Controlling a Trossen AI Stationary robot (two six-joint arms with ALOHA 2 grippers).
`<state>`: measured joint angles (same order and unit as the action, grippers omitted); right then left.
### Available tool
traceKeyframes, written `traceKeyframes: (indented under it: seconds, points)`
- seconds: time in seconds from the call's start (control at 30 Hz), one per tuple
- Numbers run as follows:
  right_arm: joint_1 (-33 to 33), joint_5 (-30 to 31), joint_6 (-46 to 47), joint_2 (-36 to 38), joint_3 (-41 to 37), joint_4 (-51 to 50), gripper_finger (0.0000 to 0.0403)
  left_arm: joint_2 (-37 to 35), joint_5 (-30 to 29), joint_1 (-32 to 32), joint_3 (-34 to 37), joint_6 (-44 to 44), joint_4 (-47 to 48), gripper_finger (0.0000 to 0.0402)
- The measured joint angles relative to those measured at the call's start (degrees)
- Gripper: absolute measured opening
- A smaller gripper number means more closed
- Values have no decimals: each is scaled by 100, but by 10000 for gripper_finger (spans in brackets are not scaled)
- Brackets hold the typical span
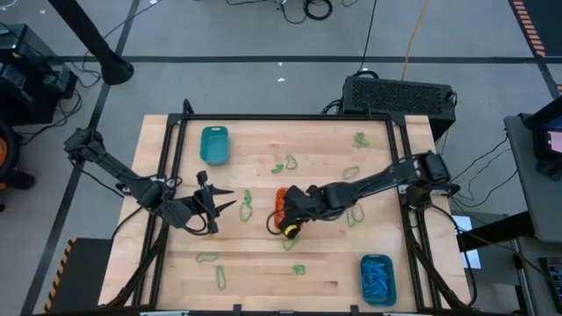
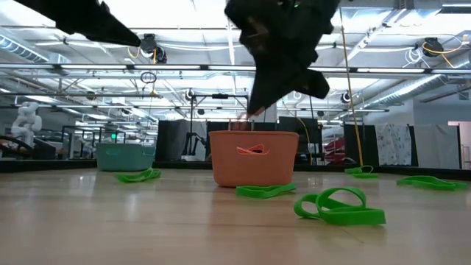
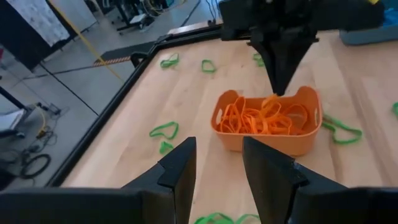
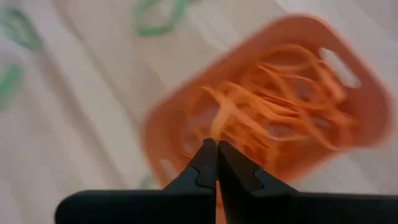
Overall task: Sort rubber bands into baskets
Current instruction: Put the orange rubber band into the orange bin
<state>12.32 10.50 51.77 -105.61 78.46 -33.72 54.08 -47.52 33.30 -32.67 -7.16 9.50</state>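
My left gripper grabs the green rubber band by one end of its loop next, to sort it into the empty teal basket.
The orange basket stands mid-table, full of orange rubber bands. My right gripper hangs over the basket, shut on an orange band; it also shows in the left wrist view. My left gripper is open and empty, to the left of the basket, with its fingers pointing at it. Green bands lie loose on the table. My right gripper pinches a strand of an orange rubber band between its two fingertips. The fingers come from above, pointing down into the basket. The band hangs below the tips, and its lower part lies among the other orange bands in the basket.
A teal basket stands at the far left. Another, at the near right, holds blue bands. Green bands lie scattered at the far right, near left and near the orange basket. A black frame edges the table.
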Motion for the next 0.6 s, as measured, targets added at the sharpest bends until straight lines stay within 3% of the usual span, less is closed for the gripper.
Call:
traceKeyframes:
  seconds: [0.13,0.3,0.6]
  points:
    - [-65,2,-35,-342,640,-1055,0,-2,1,-2,0,44,249,138]
    - [-72,0,-68,-412,812,-975,3,-4,112,-83,4,-296,883,138]
    - [-70,-2,-356,-412,813,-883,50,251,1472,-527,351,-909,722,138]
